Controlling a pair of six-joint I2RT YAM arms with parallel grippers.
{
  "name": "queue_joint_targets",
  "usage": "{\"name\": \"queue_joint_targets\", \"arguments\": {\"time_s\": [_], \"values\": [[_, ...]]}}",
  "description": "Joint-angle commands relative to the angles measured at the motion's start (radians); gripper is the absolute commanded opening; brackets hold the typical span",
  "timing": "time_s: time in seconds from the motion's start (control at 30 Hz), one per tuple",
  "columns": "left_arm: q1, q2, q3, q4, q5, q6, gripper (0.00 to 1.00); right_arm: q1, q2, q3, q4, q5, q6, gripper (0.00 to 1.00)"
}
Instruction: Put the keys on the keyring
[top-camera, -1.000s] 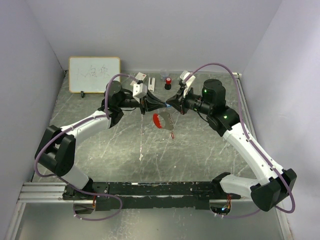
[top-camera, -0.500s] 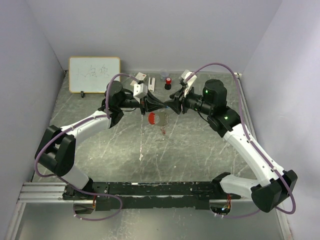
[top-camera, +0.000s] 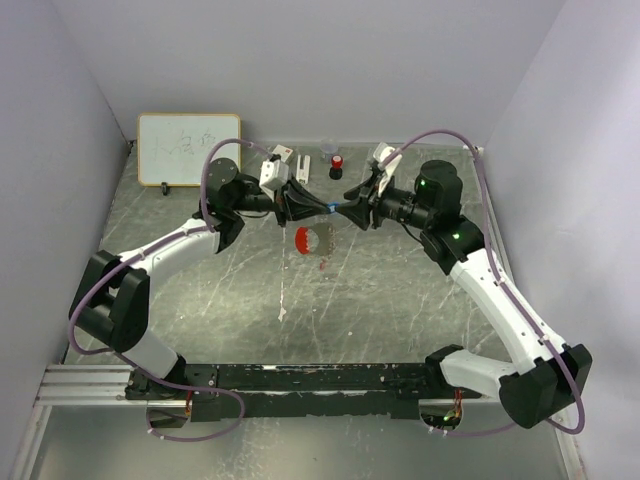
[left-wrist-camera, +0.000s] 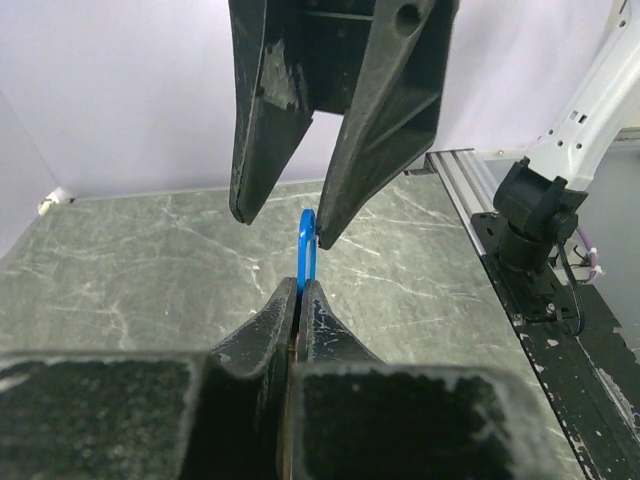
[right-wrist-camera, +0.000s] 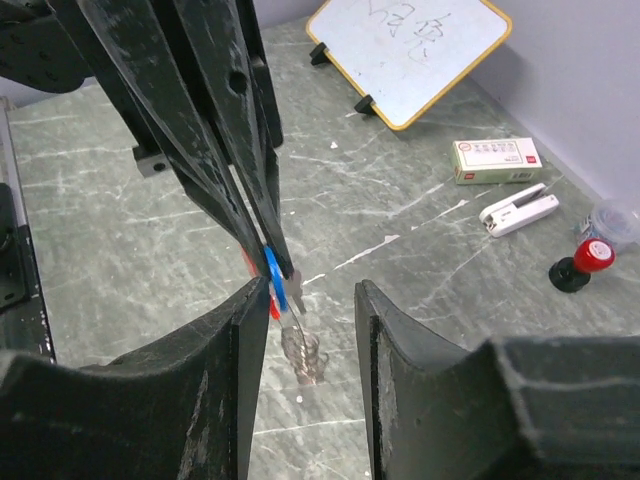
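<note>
My right gripper needs to move toward the blue head before it closes, because its fingers only just reach the end of the head.
Over the middle of the table my left gripper (top-camera: 320, 206) (left-wrist-camera: 300, 287) is shut on the blue key's head (left-wrist-camera: 307, 238) (right-wrist-camera: 273, 274), which stands edge-on. The key's silver blade (right-wrist-camera: 297, 283) pokes out beside it. My right gripper (right-wrist-camera: 310, 292) (top-camera: 343, 211) faces the left one, open, with its fingers (left-wrist-camera: 270, 150) on either side of the blue head and not pressing it. The keyring's red strap (top-camera: 303, 238) and grey strip (right-wrist-camera: 305, 355) hang just below the key. A tiny red piece (top-camera: 322, 263) dangles under them, too small to tell whether it is the red key.
A whiteboard (top-camera: 188, 148) leans at the back left. At the back of the table are a small box (right-wrist-camera: 495, 160), a white stapler-like thing (right-wrist-camera: 517, 210) and a red-and-black bottle (top-camera: 337, 163). The right arm's base (left-wrist-camera: 535, 205) and the black rail lie at the near edge.
My right gripper has opened and drawn back a little to the right. The red strap and grey strip have swung left and now hang under the left gripper.
</note>
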Motion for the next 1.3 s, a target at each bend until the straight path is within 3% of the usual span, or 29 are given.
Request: {"name": "queue_joint_targets", "arguments": {"time_s": [0.0, 0.2, 0.67, 0.8, 1.27], "values": [[0.015, -0.012, 0.062, 0.076, 0.064, -0.054, 0.07, -0.044, -0.008, -0.016, 0.084, -0.118, 0.038, 0.39], [0.015, -0.02, 0.066, 0.043, 0.061, -0.041, 0.07, -0.058, -0.013, -0.03, 0.154, -0.186, 0.073, 0.39], [0.016, -0.005, 0.05, 0.177, -0.028, -0.176, 0.07, -0.059, 0.008, -0.144, 0.455, -0.254, 0.241, 0.3], [0.015, 0.006, 0.045, 0.236, -0.02, -0.241, 0.07, -0.059, 0.023, -0.152, 0.499, -0.26, 0.263, 0.28], [0.015, 0.005, 0.044, 0.226, 0.008, -0.24, 0.07, -0.062, 0.049, -0.163, 0.612, -0.26, 0.307, 0.22]]}}
